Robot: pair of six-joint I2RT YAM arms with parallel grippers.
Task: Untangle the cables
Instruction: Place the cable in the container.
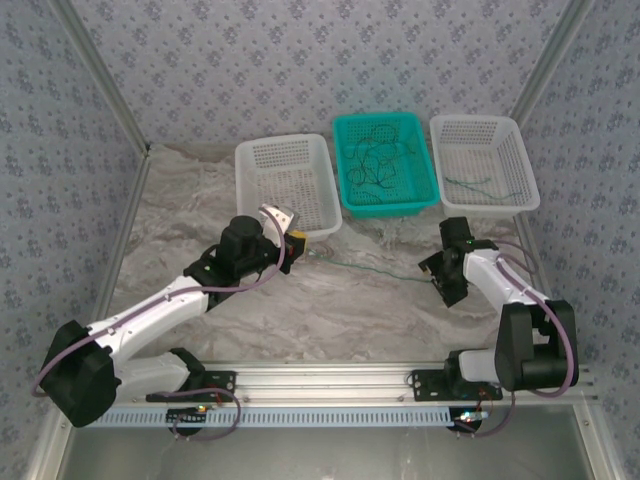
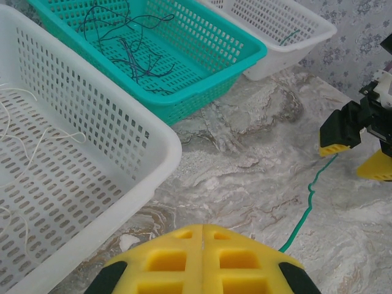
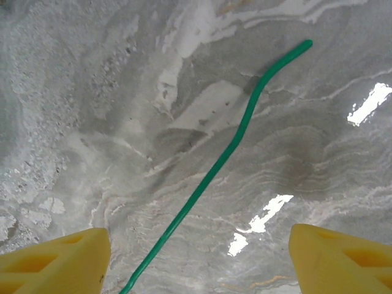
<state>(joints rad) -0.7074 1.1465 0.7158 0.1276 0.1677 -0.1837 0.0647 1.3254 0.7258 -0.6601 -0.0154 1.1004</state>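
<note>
I should grab the green cable near its loose end (image 1: 429, 281) (image 3: 241, 131) with my right gripper next. Then it can trail untangled into its basket.
A thin green cable (image 1: 370, 267) lies nearly straight across the marble table between my two grippers. My left gripper (image 1: 297, 241) is shut; in the left wrist view its yellow fingers (image 2: 245, 257) press together and the green cable (image 2: 309, 202) runs in under them, the contact itself hidden. My right gripper (image 1: 432, 272) hovers open over the cable's other end (image 3: 239, 131), its jaws wide apart on either side (image 3: 199, 237). A tangled bunch of dark cables (image 1: 375, 160) lies in the teal basket (image 1: 420, 200).
A white basket (image 1: 247, 185) stands close beside my left gripper, with whitish wires (image 2: 37, 141) inside. Another white basket (image 1: 527, 180) at the back right holds a green wire (image 1: 470, 182). Patterned walls enclose the table.
</note>
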